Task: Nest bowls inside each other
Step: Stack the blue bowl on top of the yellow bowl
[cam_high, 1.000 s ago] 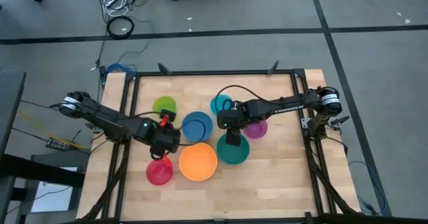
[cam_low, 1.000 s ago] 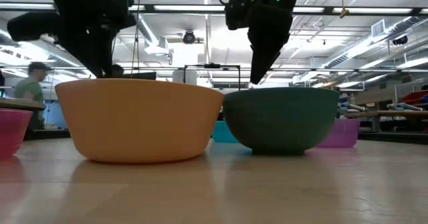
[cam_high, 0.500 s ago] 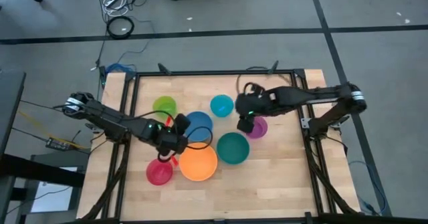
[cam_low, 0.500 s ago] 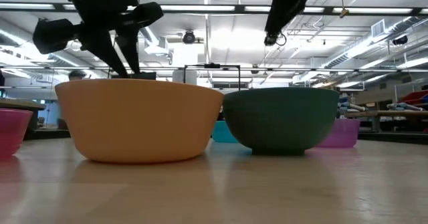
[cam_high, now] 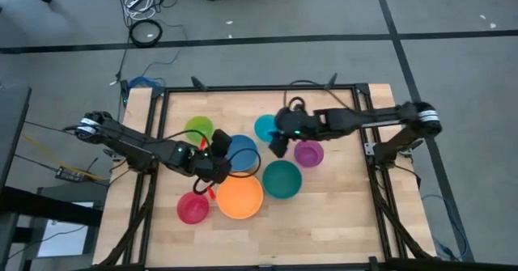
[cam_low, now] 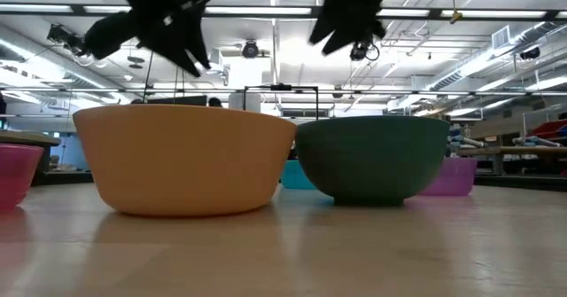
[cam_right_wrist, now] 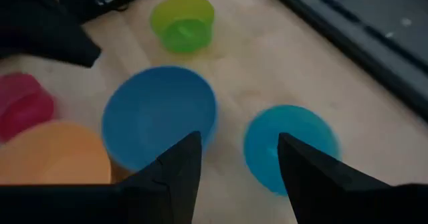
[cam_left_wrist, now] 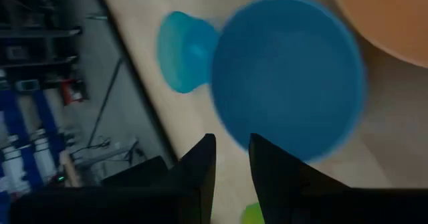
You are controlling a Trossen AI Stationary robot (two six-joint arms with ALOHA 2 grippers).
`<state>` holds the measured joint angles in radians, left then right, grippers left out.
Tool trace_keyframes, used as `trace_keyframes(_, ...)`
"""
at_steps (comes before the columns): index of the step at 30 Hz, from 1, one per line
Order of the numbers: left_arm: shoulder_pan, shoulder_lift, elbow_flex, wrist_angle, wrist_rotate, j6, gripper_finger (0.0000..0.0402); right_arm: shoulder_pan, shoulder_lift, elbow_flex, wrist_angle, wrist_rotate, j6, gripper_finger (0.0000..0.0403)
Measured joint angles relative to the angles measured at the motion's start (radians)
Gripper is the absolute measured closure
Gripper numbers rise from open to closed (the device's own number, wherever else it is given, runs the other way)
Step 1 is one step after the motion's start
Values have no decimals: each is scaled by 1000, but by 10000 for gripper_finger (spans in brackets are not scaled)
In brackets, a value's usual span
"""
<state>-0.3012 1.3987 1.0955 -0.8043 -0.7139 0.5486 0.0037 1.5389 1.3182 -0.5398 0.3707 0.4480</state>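
Note:
My right gripper should nest the teal green bowl with the other bowls, so it should next grab the teal green bowl by its rim (cam_high: 282, 162).
Seven bowls stand apart on the wooden table: lime green (cam_high: 198, 128), blue (cam_high: 239, 152), cyan (cam_high: 266, 128), purple (cam_high: 308, 153), teal green (cam_high: 282, 179), orange (cam_high: 239, 196) and red-pink (cam_high: 193, 209). Each rests on its base, mouth up. My left gripper (cam_left_wrist: 231, 177) hangs open above the blue bowl's left rim (cam_high: 221, 154), with nothing between its fingers. My right gripper (cam_right_wrist: 237, 177) is open and empty, raised over the gap between the blue, cyan and purple bowls (cam_high: 277, 146). In the low view both grippers are well above the orange (cam_low: 186, 160) and teal green (cam_low: 372, 160) bowls.
A black frame (cam_high: 259, 88) borders the table's far edge and sides. Bare wood lies along the near edge (cam_high: 324, 230) and at the far right (cam_high: 340, 113). Cables lie on the floor beyond the table.
My right gripper has risen from the teal green bowl's far rim and gone toward the table's far edge and a little left, rolling as it went. My left gripper has climbed from beside the orange bowl toward the blue bowl and has turned. No bowl has moved.

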Motion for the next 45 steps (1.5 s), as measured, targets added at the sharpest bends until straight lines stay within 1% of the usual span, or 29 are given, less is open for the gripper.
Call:
trace_keyframes(3,2,0,45,0,-22,9,302,-50,84,0,86,-100,16,218)
trace_keyframes(5,2,0,76,-2,-30,18,302,-81,140,5,102,-158,30,218)
trace_keyframes(10,5,0,148,-9,-48,24,302,-121,250,24,99,-232,45,218)
trace_keyframes(15,6,0,196,-10,-63,24,302,-123,297,30,107,-276,50,218)
trace_keyframes(18,6,0,219,-12,-84,24,302,-116,297,31,115,-279,64,218)
trace_keyframes(23,6,0,240,-9,-89,24,302,-102,318,32,125,-270,74,218)
trace_keyframes(32,6,0,243,-10,-90,9,302,-78,393,32,147,-270,84,218)
trace_keyframes(40,6,0,243,-10,-90,-4,302,-78,425,32,202,-269,83,218)
trace_keyframes(43,6,0,243,-9,-90,-4,302,-80,425,32,211,-258,82,234)
trace_keyframes(45,6,-1,243,-9,-90,-5,302,-84,425,32,212,-256,78,263)
